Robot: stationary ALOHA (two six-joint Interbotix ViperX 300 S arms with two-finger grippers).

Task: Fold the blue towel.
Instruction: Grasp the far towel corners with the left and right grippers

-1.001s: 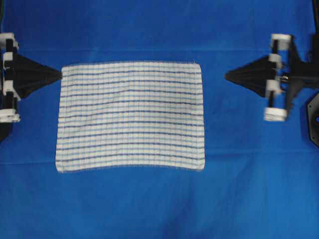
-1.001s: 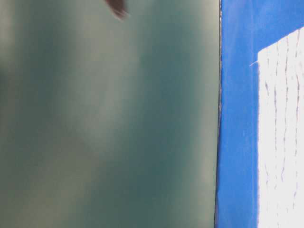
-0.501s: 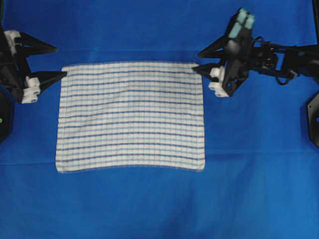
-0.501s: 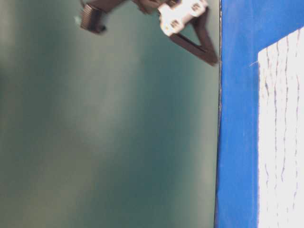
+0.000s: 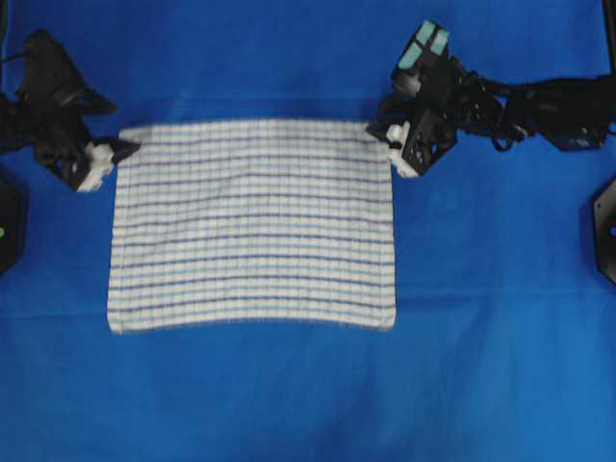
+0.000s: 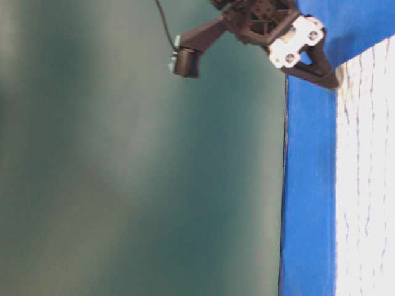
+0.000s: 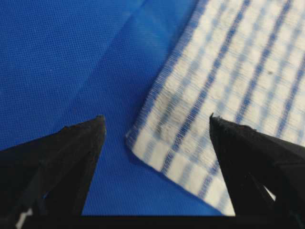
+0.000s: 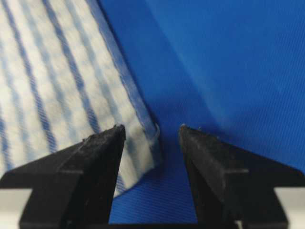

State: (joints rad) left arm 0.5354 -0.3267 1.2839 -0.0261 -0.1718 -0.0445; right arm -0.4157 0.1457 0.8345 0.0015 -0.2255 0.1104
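My right gripper grabs the white, blue-striped towel by its corner next, to fold it.
The towel, white with thin blue checked stripes, lies flat and spread out in the overhead view. My left gripper is at its far left corner, open. In the left wrist view that corner of the towel lies on the sheet between the spread jaws of the left gripper, untouched. My right gripper is at the far right corner, open. In the right wrist view the towel ends between the jaws of the right gripper, its left finger over the cloth. One right finger shows in the table-level view.
A plain solid-blue sheet covers the whole table under the towel. Black arm bases stand at the left edge and the right edge. A blurred green backdrop fills most of the table-level view.
Both grippers went from shut to open. The right one swung in from the right side to the towel's far right corner. The left one turned and lowered onto the far left corner.
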